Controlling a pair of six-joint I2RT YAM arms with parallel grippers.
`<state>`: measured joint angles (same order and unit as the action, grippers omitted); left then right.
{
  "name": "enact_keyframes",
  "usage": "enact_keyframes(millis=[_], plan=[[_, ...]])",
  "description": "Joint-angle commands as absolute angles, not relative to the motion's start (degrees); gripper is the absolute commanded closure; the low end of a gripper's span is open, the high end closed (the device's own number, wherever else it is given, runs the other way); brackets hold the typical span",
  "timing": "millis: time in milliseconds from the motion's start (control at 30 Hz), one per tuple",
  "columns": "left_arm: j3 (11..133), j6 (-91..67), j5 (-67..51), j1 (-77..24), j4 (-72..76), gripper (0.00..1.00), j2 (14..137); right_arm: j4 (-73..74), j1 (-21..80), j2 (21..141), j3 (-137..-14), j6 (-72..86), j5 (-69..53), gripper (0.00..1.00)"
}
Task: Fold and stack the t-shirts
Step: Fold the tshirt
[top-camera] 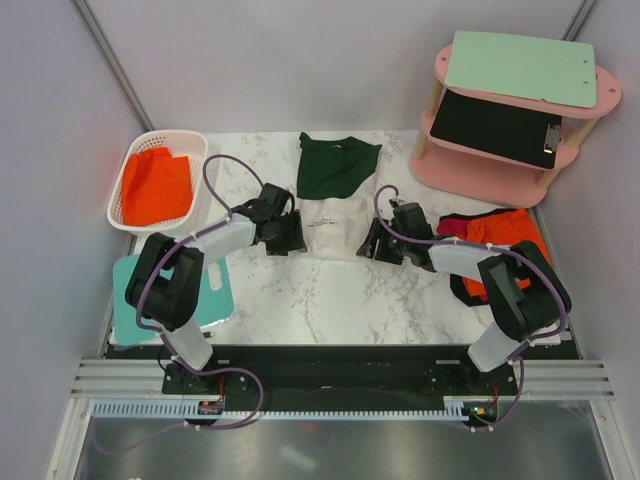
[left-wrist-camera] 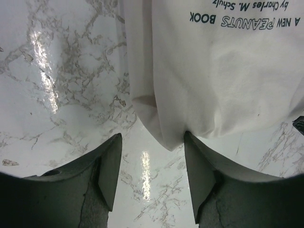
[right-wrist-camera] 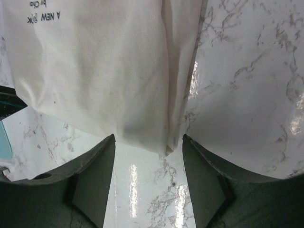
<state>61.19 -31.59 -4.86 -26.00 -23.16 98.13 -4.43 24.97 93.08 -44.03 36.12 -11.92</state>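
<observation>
The robot's right gripper will next grab the near corner of the cream-white t-shirt [top-camera: 335,225], matching the left gripper's corner, so that the shirt can be folded evenly away.
The cream-white t-shirt [top-camera: 335,225] lies folded on the marble table, its dark lettering showing in the left wrist view [left-wrist-camera: 213,85] and partly in the right wrist view [right-wrist-camera: 104,80]. The dark green t-shirt [top-camera: 336,165] lies folded just behind it, touching its far edge. My left gripper [top-camera: 290,240] [left-wrist-camera: 152,137] is at the white shirt's near left corner, open, with the corner's tip between the fingertips. At the near right corner my right gripper [top-camera: 375,245] [right-wrist-camera: 148,140] is open too, the cloth corner lying between its fingertips.
A white basket [top-camera: 125,170] holding orange cloth stands back left. A pink two-level shelf [top-camera: 500,165] with clipboards stands back right. A red and black garment [top-camera: 495,235] lies at the right edge, under the right arm. A teal board [top-camera: 215,290] lies near left.
</observation>
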Motion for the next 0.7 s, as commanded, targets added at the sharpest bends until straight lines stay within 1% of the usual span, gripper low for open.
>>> enact_keyframes(millis=[0,67,133,167,200,233,267,300,333,367,533,667], plan=[[61.3,-32.5,-5.5,-26.0,-19.9,0.39,99.6,-7.4,25.0,95.2,-43.1,39.2,-15.0,0.35],[61.3,-32.8,-6.1,-26.0,-19.2,0.41,100.5,-8.2,25.0,95.9,-42.6,40.2,-15.4,0.37],[61.4,-33.0,-6.3,-26.0,-18.8,0.45,101.1,-9.5,25.0,96.3,-42.0,40.8,-15.6,0.38],[61.5,-33.0,-6.6,-26.0,-18.7,0.49,101.4,-9.9,25.0,96.9,-41.8,41.0,-15.7,0.43],[61.4,-33.1,-6.6,-26.0,-18.5,0.57,101.8,-10.7,25.0,97.2,-41.4,41.5,-16.1,0.46],[61.4,-33.2,-6.5,-26.1,-18.5,0.63,102.0,-12.2,25.0,97.6,-40.9,41.6,-16.5,0.58],[61.3,-33.2,-6.6,-26.0,-18.5,0.68,102.0,-12.6,25.0,98.3,-40.7,41.7,-17.0,0.66],[61.0,-33.2,-6.5,-26.0,-18.6,0.82,101.6,-12.9,25.0,98.5,-40.6,41.8,-18.5,0.74],[60.6,-33.4,-6.6,-26.0,-18.6,0.90,101.3,-13.4,25.0,98.6,-40.3,41.9,-19.1,0.83],[60.2,-33.7,-6.4,-26.0,-18.9,0.97,100.7,-13.5,25.0,98.4,-40.1,42.2,-19.5,1.00],[55.2,-35.2,-6.5,-26.0,-20.3,0.98,94.4,-9.4,25.0,94.8,-38.2,40.3,-19.8,1.00],[50.3,-36.1,-8.9,-26.4,-21.9,0.98,88.3,-6.5,25.1,89.2,-35.8,38.2,-21.6,1.00]])
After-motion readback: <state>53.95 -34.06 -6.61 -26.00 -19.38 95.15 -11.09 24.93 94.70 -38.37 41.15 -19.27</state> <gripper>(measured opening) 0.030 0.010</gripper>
